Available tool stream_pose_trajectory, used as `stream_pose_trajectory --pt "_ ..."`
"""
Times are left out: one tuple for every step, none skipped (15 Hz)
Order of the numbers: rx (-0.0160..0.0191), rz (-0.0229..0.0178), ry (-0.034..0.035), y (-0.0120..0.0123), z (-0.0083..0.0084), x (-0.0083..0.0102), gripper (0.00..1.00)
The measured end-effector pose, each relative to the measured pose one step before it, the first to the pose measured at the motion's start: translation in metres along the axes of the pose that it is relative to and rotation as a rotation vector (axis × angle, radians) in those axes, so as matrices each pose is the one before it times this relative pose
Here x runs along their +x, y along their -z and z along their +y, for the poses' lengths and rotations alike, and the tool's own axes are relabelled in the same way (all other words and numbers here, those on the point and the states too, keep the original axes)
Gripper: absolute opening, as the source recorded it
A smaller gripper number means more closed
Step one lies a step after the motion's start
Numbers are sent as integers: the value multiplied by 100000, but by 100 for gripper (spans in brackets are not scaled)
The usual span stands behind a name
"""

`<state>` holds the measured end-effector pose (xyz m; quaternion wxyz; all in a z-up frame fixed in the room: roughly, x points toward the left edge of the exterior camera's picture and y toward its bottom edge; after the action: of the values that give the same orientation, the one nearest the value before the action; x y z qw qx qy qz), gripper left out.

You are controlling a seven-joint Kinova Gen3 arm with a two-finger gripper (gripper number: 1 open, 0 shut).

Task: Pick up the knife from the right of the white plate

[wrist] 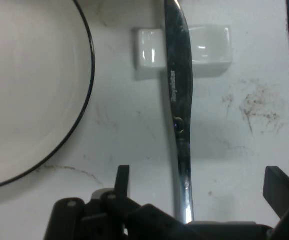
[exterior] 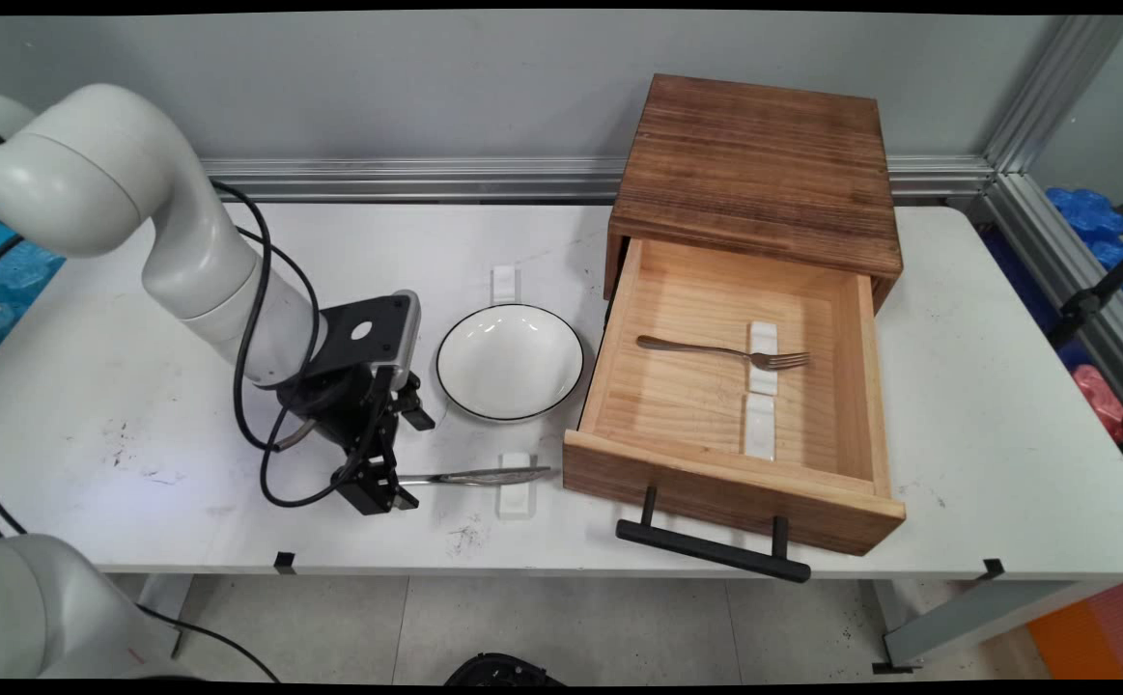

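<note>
My gripper will grab the knife by its handle (exterior: 427, 479) next, to lay the table knife across the empty white rest in the drawer (exterior: 760, 427).
A silver table knife (exterior: 474, 475) lies on the white table, its blade propped on a small white rest (exterior: 515, 483). My gripper (exterior: 378, 483) is a little above the table over the knife's handle end. In the hand view the knife (wrist: 179, 100) runs up the middle across the rest (wrist: 184, 47), and its handle lies between my two fingers. The gripper (wrist: 199, 185) is open, with a gap on each side of the handle. A white plate with a black rim (exterior: 510, 362) sits just behind the knife; in the hand view the plate (wrist: 24, 90) fills the left.
A wooden box (exterior: 759, 169) stands at the back right with its drawer (exterior: 619, 386) pulled open. A fork (exterior: 725, 352) lies in the drawer across a white rest (exterior: 763, 343); a second rest (exterior: 760, 427) lies nearer. Another rest (exterior: 504, 283) lies behind the plate.
</note>
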<state>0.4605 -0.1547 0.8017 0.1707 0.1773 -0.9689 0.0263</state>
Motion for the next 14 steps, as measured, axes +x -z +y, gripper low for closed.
stream_pose_trajectory --pt "-23 -88 296 -69 1 -77 100" --pt "66 -70 719 -121 -32 -123 100" --pt "133 -73 840 -129 -51 -115 100" --pt "198 -5 828 -122 -75 -70 100" --pt "239 -28 1108 -165 -95 -70 100" --pt "209 -62 985 -154 -78 -58 100" --pt "214 -98 1162 -188 -99 -60 100" --pt "155 -54 774 -170 -85 -36 100" --pt "165 -76 688 -209 -97 -32 100" --pt "144 -124 421 -217 -89 -27 100" --pt "142 -109 242 -260 -97 -4 100" --pt "72 -91 71 -183 -77 7 100" --pt "61 -81 33 -180 -73 7 100" --pt "-4 -108 -74 -131 -48 -2 100"
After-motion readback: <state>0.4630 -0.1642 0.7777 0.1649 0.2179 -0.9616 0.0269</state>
